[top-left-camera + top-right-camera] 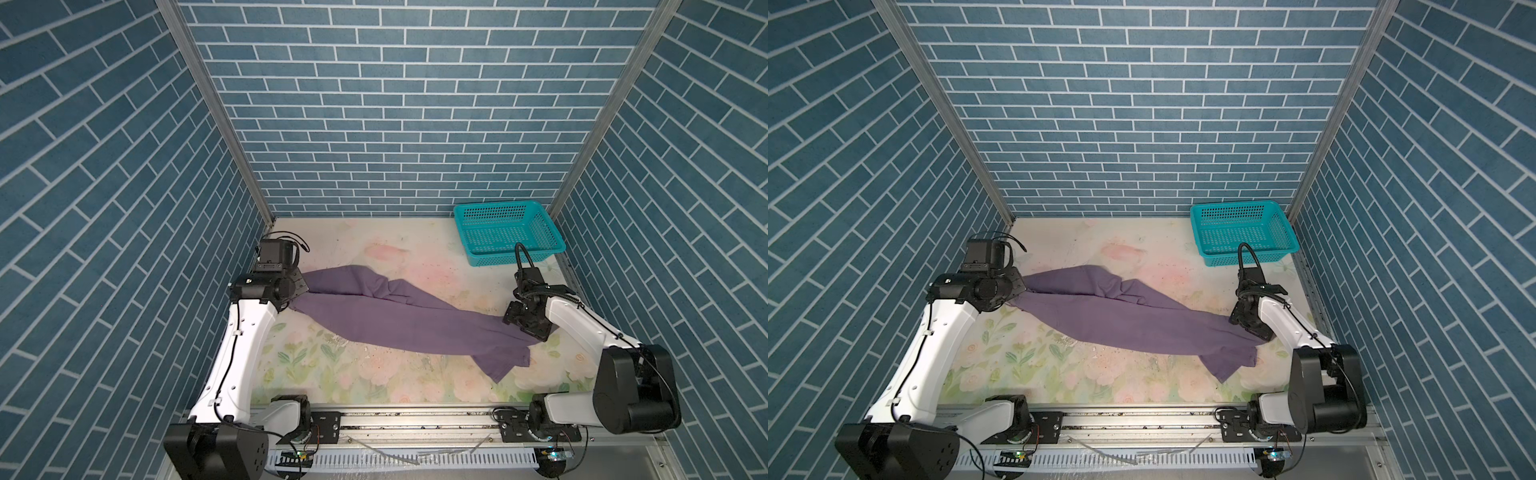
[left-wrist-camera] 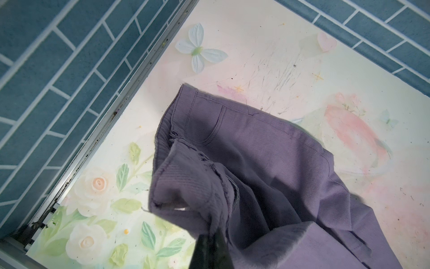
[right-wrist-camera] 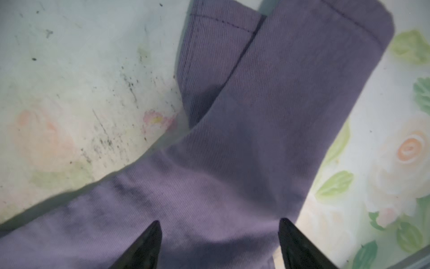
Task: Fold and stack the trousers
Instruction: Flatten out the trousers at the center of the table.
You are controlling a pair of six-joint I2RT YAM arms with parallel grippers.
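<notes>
Next, my right gripper grips the upper trouser leg just short of its hem to spread the trousers [image 1: 395, 320] opposite the held waistband for folding.
The muted-purple trousers [image 1: 395, 320] [image 1: 1121, 316] lie stretched slantwise across the floral table, waist at the left and leg ends at the front right. My left gripper [image 1: 297, 293] [image 1: 1017, 291] is at the waist end. In the left wrist view it [image 2: 213, 233] is shut on a bunched fold of the waistband [image 2: 186, 186], lifted off the table. My right gripper [image 1: 524, 328] [image 1: 1252, 328] hovers over the leg ends. The right wrist view shows it [image 3: 220, 221] open, its dark fingertips [image 3: 156, 230] wide apart above the flat leg cloth [image 3: 256, 139], holding nothing.
A teal plastic basket [image 1: 513, 257] [image 1: 1250, 257] stands empty at the back right corner, just behind the right arm. Blue brick-pattern walls close in the table on three sides. A metal rail [image 1: 415, 419] runs along the front edge between the arm bases.
</notes>
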